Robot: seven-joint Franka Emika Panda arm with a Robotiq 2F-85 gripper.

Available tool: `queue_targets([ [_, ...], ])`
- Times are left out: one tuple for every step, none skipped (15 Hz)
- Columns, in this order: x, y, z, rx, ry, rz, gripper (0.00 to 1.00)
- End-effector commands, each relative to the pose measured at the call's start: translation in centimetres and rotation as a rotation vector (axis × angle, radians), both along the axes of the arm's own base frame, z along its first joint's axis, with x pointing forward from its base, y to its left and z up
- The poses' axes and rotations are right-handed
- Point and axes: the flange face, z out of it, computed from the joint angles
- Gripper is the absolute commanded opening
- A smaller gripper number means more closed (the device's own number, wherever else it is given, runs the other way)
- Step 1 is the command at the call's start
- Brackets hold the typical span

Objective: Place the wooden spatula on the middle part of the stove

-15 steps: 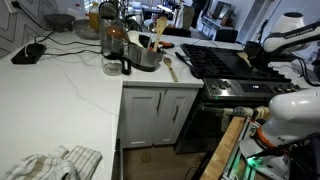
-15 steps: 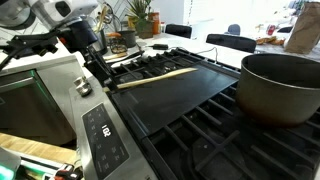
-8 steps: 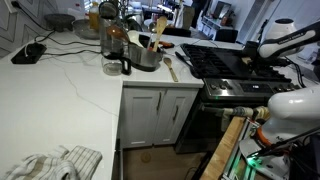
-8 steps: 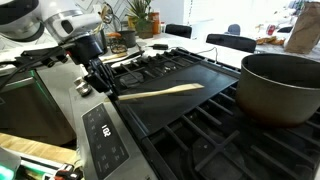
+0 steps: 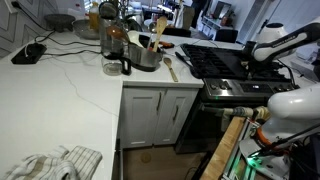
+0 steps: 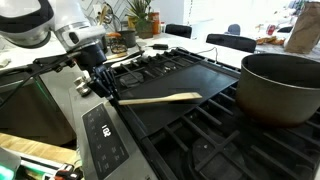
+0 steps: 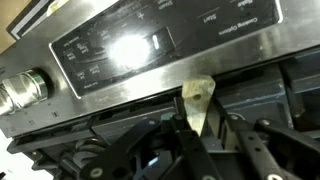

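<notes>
My gripper releases the wooden spatula now, since it is nearly level just over the flat middle plate and would end there if I opened now.
The wooden spatula (image 6: 160, 98) lies nearly level just over the flat black middle plate of the stove (image 6: 200, 120). My gripper (image 6: 106, 90) is shut on its handle end at the stove's front edge, by the steel control panel. In the wrist view the handle tip with its hole (image 7: 198, 100) sticks up between my gripper's (image 7: 205, 128) fingers, with the stove's control panel (image 7: 110, 50) above. In an exterior view the stove (image 5: 215, 62) is at the right, with my arm (image 5: 275, 40) over it; the spatula cannot be made out there.
A large dark pot (image 6: 280, 85) stands on the grates beside the middle plate. A white counter (image 5: 70, 90) holds a utensil crock (image 5: 145, 50), a loose wooden spoon (image 5: 170, 68), jars and a cloth (image 5: 55, 163). A knob (image 7: 20, 92) sits on the panel.
My gripper has lowered the spatula toward the middle plate.
</notes>
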Motion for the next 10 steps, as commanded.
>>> queue_targets([
  [0.13,-0.59,-1.03,-0.002,0.019,-0.029,0.07],
  [0.2,-0.65,-1.02,-0.004,0.017,-0.032,0.07],
  [0.25,-0.67,-0.96,-0.002,0.015,-0.035,0.16],
  [0.3,-0.65,-0.93,-0.002,0.014,-0.036,0.28],
  [0.37,-0.62,-0.89,-0.003,0.011,-0.036,0.42],
  [0.44,-0.61,-0.84,-0.002,0.008,-0.037,0.53],
  [0.52,-0.59,-0.74,-0.004,0.005,-0.037,0.57],
  [0.59,-0.53,-0.65,-0.003,0.0,-0.038,0.64],
  [0.7,-0.47,-0.52,-0.002,-0.005,-0.035,0.72],
  [0.87,-0.34,-0.36,0.0,-0.012,-0.031,0.79],
])
